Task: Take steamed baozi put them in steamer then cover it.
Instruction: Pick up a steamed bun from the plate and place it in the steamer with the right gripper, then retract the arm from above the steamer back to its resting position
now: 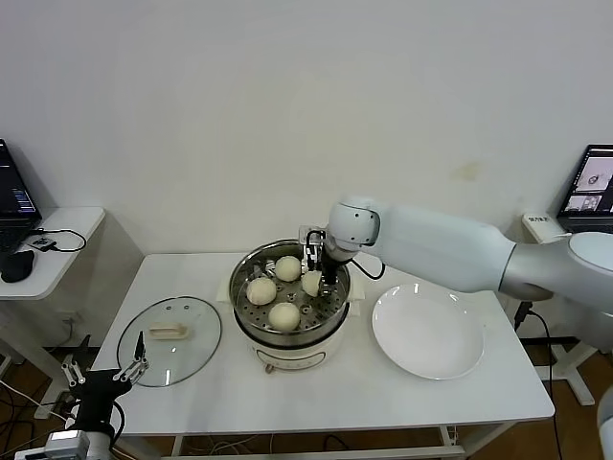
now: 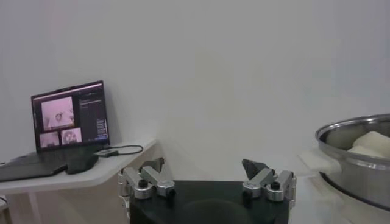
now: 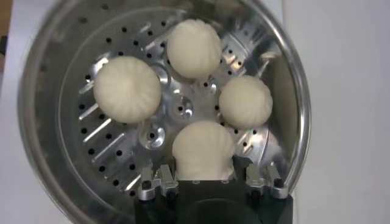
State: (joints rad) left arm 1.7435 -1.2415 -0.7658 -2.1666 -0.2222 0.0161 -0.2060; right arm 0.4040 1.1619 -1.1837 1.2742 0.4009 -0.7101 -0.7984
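Note:
The held baozi would stay inside the steamer's rim: it sits on the perforated tray, so my right gripper needs to open now.
The steamer [image 1: 243,285] stands mid-table, a shiny steel pot with a perforated tray [image 3: 116,143]. Three baozi [image 3: 127,89] [image 3: 194,47] [image 3: 245,101] lie on the tray. My right gripper [image 3: 204,163] reaches into the pot and is shut on another baozi [image 3: 202,146], held at the tray's right side [image 1: 312,282]. The cover [image 1: 192,355], a glass lid with a cream handle, lies flat on the table left of the steamer. My left gripper [image 1: 103,366] hangs open and parked off the table's front left corner; its wrist view shows the steamer's rim [image 2: 353,131].
A bare white plate [image 1: 428,333] lies right of the steamer. A side table with a laptop [image 2: 68,115] and a mouse stands at the left. Another screen [image 1: 592,182] shows at the far right. A white wall is close behind the table.

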